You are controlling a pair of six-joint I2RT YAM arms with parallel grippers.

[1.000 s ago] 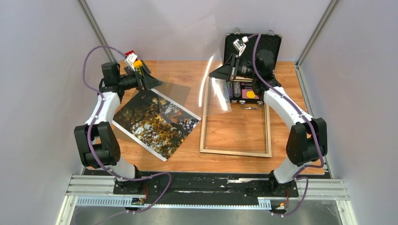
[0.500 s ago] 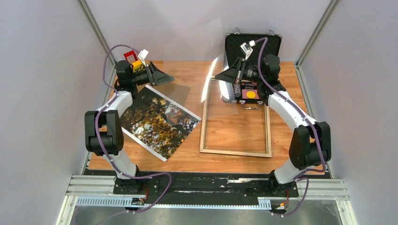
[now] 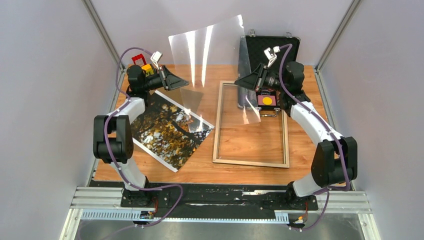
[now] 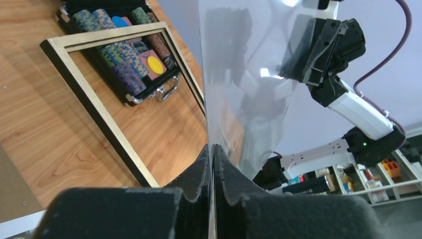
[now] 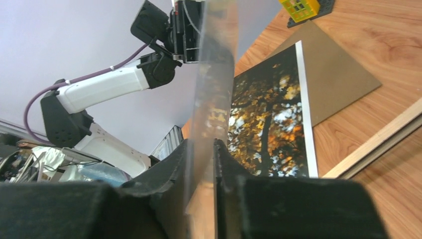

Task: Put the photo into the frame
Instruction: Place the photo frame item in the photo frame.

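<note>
I will next grab the clear sheet by its side edge with my right gripper, so the sheet's broad side stays free to lie in the frame.
The photo, a print of dark trees with orange foliage, lies flat at the left of the table and also shows in the right wrist view. The frame lies flat to its right, with pale rails and nothing inside. A clear sheet stands upright between the arms, above the table. My left gripper is shut on its lower left edge. My right gripper is at the sheet's right edge, its fingers slightly apart with the sheet in the gap.
A black chip case stands open behind the frame's far end, its chips showing. A brown backing board lies under the photo's far end. A small yellow and red block sits at the far left corner.
My left gripper has shut on the clear sheet's left edge. The sheet has shifted to the right, still upright. My right gripper's fingers have parted a little.
</note>
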